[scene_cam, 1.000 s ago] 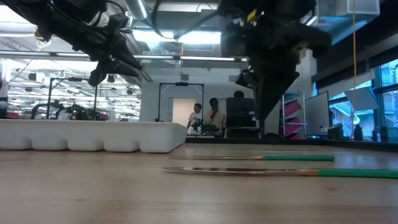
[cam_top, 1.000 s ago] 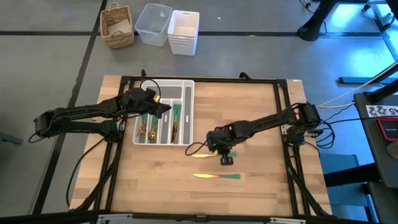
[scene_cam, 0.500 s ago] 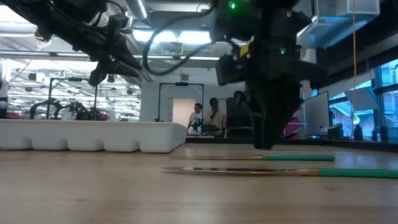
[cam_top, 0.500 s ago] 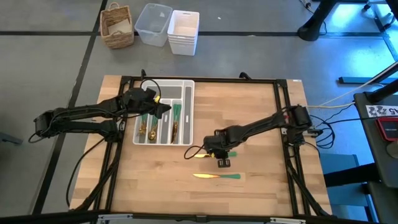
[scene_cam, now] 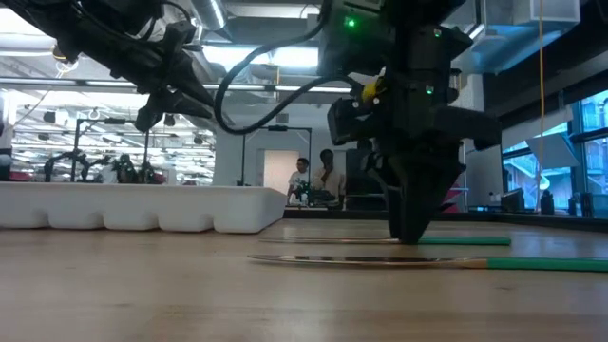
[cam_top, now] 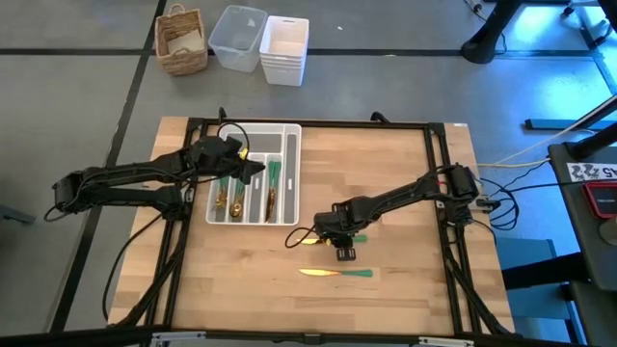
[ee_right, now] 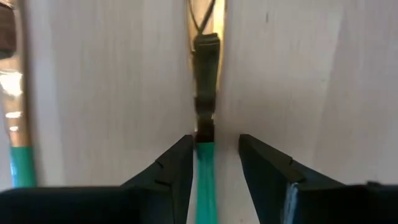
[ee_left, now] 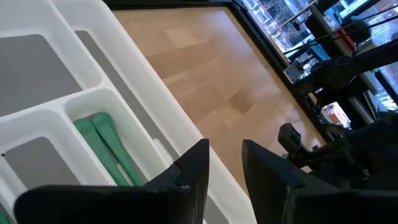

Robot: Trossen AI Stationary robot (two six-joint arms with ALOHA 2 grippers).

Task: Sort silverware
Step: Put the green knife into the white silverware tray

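Observation:
I should close my right gripper on the silverware now: both fingers reach the table on either side of the top of its green handle.
Two pieces of silverware with gold heads and green handles lie flat on the wooden table: one under my right gripper, and a knife nearer the front edge. My right gripper points down, open. Its fingers stand on either side of the first piece, where the green handle meets the gold part. Whether they touch it I cannot tell. My left gripper hangs open over the white tray with nothing between its fingers. More silverware lies in the tray's compartments.
A black frame rail runs round the table. Beyond the far edge, on the floor, stand a wicker basket, a clear bin and a white stack of bins. People stand far back in the room.
My right gripper has come down toward the table onto the piece of silverware behind the knife, until its fingertips stand about at the table top. The silverware has not moved.

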